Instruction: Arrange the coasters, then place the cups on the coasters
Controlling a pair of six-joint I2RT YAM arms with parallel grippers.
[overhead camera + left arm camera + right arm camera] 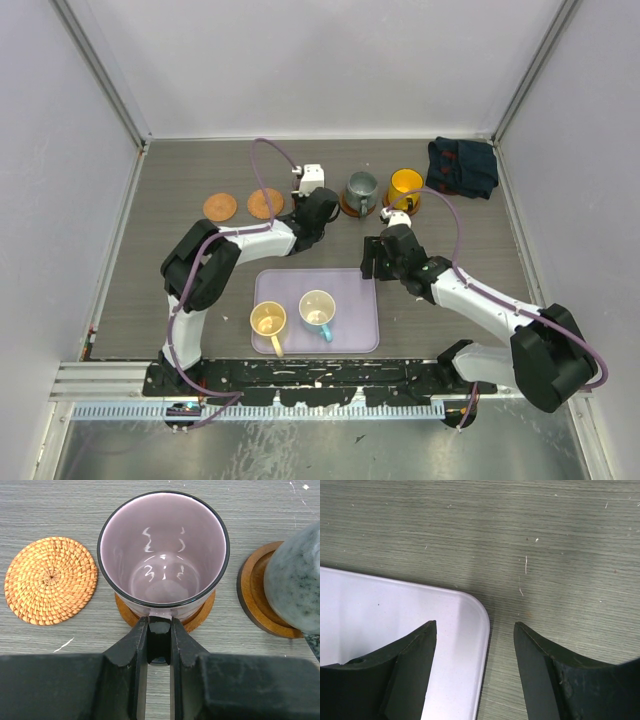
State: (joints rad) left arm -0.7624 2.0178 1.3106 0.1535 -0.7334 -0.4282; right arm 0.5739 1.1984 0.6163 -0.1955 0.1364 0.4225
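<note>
My left gripper opens next, since the purple cup stands upright over its wooden coaster and would land there.
An opaque, glossy purple cup (pixel 163 550) stands on a wooden coaster (pixel 201 617). My left gripper (pixel 160 622) is shut on the cup's handle; from above, the gripper (pixel 316 205) hides the cup. A woven coaster (pixel 51 580) lies bare to its left, and one more bare coaster (pixel 219 206) lies further left. To the right, the grey-green cup (pixel 361 190) and the yellow-orange cup (pixel 405 187) each stand on a coaster. A cream-yellow cup (pixel 268 320) and a white cup with a blue handle (pixel 318 312) sit in the lavender tray (pixel 360 325). My right gripper (pixel 475 625) hangs open and empty over the tray's corner (pixel 470 605).
A dark folded cloth (pixel 462 165) lies at the far right corner. White walls close in the table on three sides. The grey-green cup (pixel 297 580) and its dark-rimmed coaster (pixel 252 595) stand close to the purple cup's right side.
</note>
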